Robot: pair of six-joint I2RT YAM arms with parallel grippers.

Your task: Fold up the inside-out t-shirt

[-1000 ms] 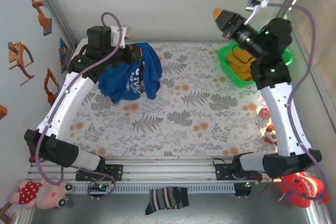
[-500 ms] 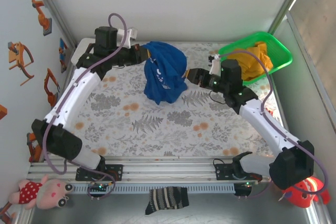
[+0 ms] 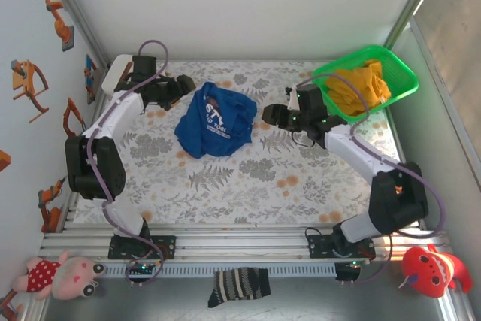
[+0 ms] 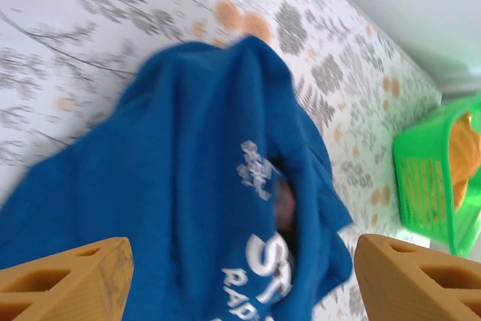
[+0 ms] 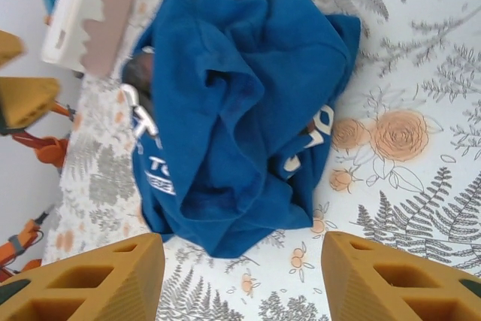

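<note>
The loose blue fold (image 5: 344,62) on top of the shirt is the part my right gripper needs to grab next, to spread the inside-out t-shirt for folding.
The inside-out t-shirt (image 3: 216,119) lies crumpled in a royal-blue heap with white lettering on the flowered table, at the back middle. My left gripper (image 3: 180,88) hangs just left of it, open, with nothing between its orange fingers (image 4: 64,280); the t-shirt (image 4: 203,201) spreads in front of them. My right gripper (image 3: 268,114) stands just right of the heap, open and apart from the cloth; its orange fingers (image 5: 398,280) frame the t-shirt (image 5: 240,110) lying beyond them.
A green basket (image 3: 402,73) holding a yellow-orange garment (image 3: 359,86) stands at the back right, also seen as the green basket (image 4: 428,178). A striped sock (image 3: 239,287) and soft toys (image 3: 60,277) lie past the near rail. Side walls close in left and right.
The left gripper opened and let the t-shirt drop to the table, then drew back left. The right arm swung down from the basket to the shirt's right side, and its jaws opened.
</note>
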